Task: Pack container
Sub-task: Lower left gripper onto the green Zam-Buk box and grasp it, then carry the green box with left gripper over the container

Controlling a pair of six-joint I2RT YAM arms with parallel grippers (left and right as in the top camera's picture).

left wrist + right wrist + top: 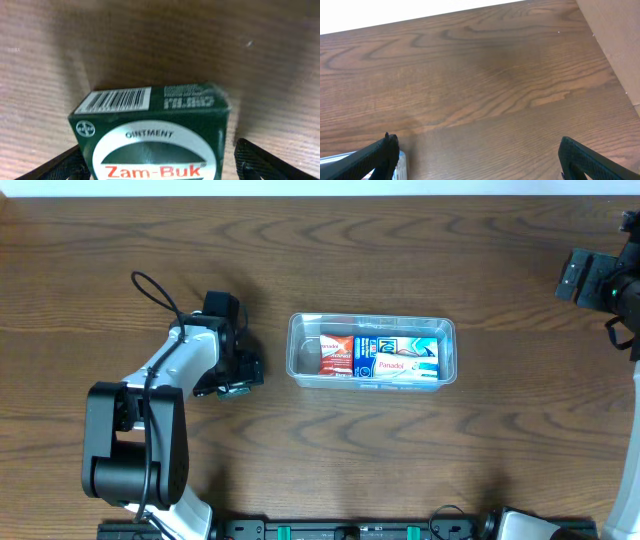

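Observation:
My fingers reach down on either side of the Zam-Buk box. My left gripper would hold the box, so I will close it.
The clear plastic container [447,352] sits mid-table and holds a red box [336,355] and blue Panadol boxes [400,356]. My left gripper [238,380] is to its left, low over the table. In the left wrist view a dark green Zam-Buk ointment box [155,117] lies between the spread fingers of the left gripper [157,167]; a thin gap shows at the right finger. My right gripper [585,277] is at the far right, well away from the container. In the right wrist view the right gripper [480,160] is open and empty over bare wood.
A clear plastic edge [399,164], which looks like the container, shows at the lower left of the right wrist view. The table's far edge runs along the top [420,20]. A brown panel [620,40] stands at the right.

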